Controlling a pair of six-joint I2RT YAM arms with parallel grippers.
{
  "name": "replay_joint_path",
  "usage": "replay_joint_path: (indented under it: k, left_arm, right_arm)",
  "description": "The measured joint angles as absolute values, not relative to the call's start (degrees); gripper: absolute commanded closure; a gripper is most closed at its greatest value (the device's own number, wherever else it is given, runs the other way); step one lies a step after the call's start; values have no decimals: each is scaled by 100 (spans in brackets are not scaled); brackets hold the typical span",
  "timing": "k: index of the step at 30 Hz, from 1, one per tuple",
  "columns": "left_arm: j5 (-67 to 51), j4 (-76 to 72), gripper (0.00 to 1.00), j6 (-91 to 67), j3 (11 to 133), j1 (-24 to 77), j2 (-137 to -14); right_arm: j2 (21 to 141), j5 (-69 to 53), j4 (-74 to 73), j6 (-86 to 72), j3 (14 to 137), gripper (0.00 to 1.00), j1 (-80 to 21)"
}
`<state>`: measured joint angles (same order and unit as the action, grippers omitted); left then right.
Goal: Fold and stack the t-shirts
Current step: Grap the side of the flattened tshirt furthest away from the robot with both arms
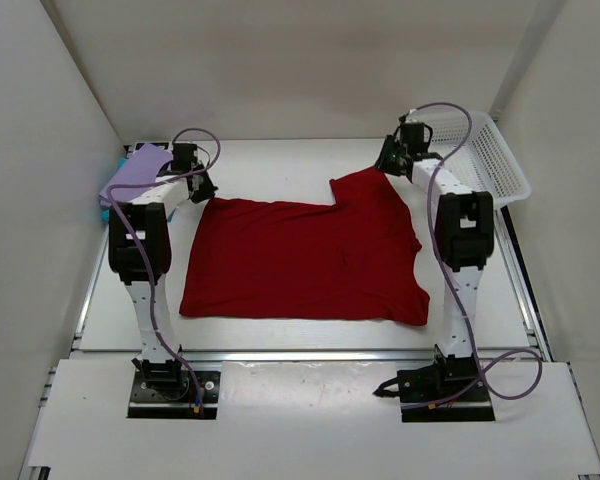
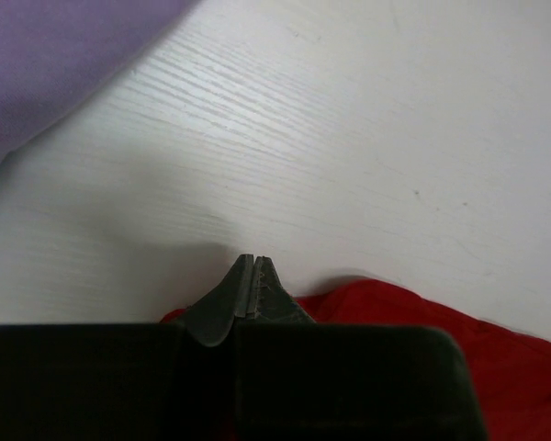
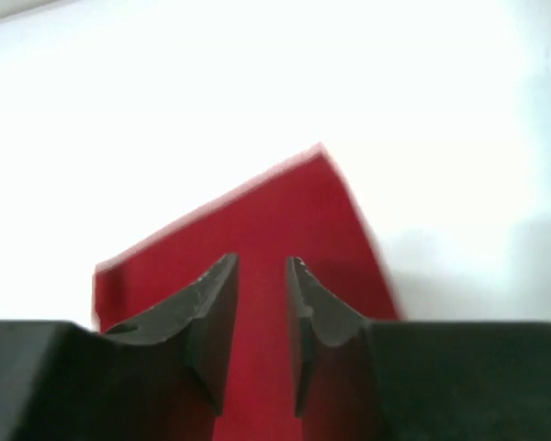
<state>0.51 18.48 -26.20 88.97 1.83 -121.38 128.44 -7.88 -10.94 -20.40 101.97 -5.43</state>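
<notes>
My right gripper should next fold the dark red t-shirt's far side over, grabbing its far sleeve at the corner.
The dark red t-shirt (image 1: pixel 300 260) lies spread flat in the middle of the table. My left gripper (image 1: pixel 202 190) is at its far left corner. In the left wrist view this gripper (image 2: pixel 254 262) is shut, tips together over bare table, with red cloth (image 2: pixel 441 331) lying under and beside the fingers; no cloth shows between them. My right gripper (image 1: pixel 388 165) is over the far right sleeve. In the right wrist view it (image 3: pixel 262 266) is open, with the red sleeve (image 3: pixel 266 202) below the gap. The lavender t-shirt (image 1: pixel 135 172) lies at the far left and also shows in the left wrist view (image 2: pixel 46 55). A teal sliver (image 1: pixel 106 203) peeks from under it.
A white mesh basket (image 1: pixel 495 160) stands at the far right, close behind the right arm. White walls enclose the table on the left, right and back. Bare white table (image 2: pixel 349 138) lies between the red shirt and the lavender one.
</notes>
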Motion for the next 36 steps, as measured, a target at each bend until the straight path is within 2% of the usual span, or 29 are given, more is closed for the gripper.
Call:
replay_joint_path:
  k: [7,14,21,24,26,30,32,35,36]
  left_arm:
    - [-204,1535,100,-2766,8731,174,-11900]
    - [-270,1459,100,-2794,8705,209,-11896]
    - [-287,1452,100,-2803,8702,235,-11896]
    - [-290,1444,100,-2832,8694,246,-11896]
    - [-307,1406,100,-2853,8663,248,-11896]
    - [-338,1350,100,-2860,8580,248,-11896]
    - [-360,1341,100,-2858,8573,246,-11896]
    - [-375,1323,100,-2858,8573,246,-11896]
    - [-375,1323,100,-2856,8573,246,-11896]
  right_arm:
    - [15314,-469,-2888,-1594,14403,65,-537]
    - [15495,-519,-3575,-1525,14466,61,-331]
    - [15520,-961,-3597,-1559,14477,55,-211]
    - [15559,-1188,-3553,-1636,14521,57,-207]
    - [15563,-1358,-3546,-1693,14521,59,-207]
    - [15653,-1664,-3487,-1865,14580,71,-207]
    - [15683,-1763,-3465,-1925,14602,79,-207]
    - [15780,-1828,-3448,-2010,14700,100,-207]
    - [15815,-1831,-3465,-2018,14757,100,-211]
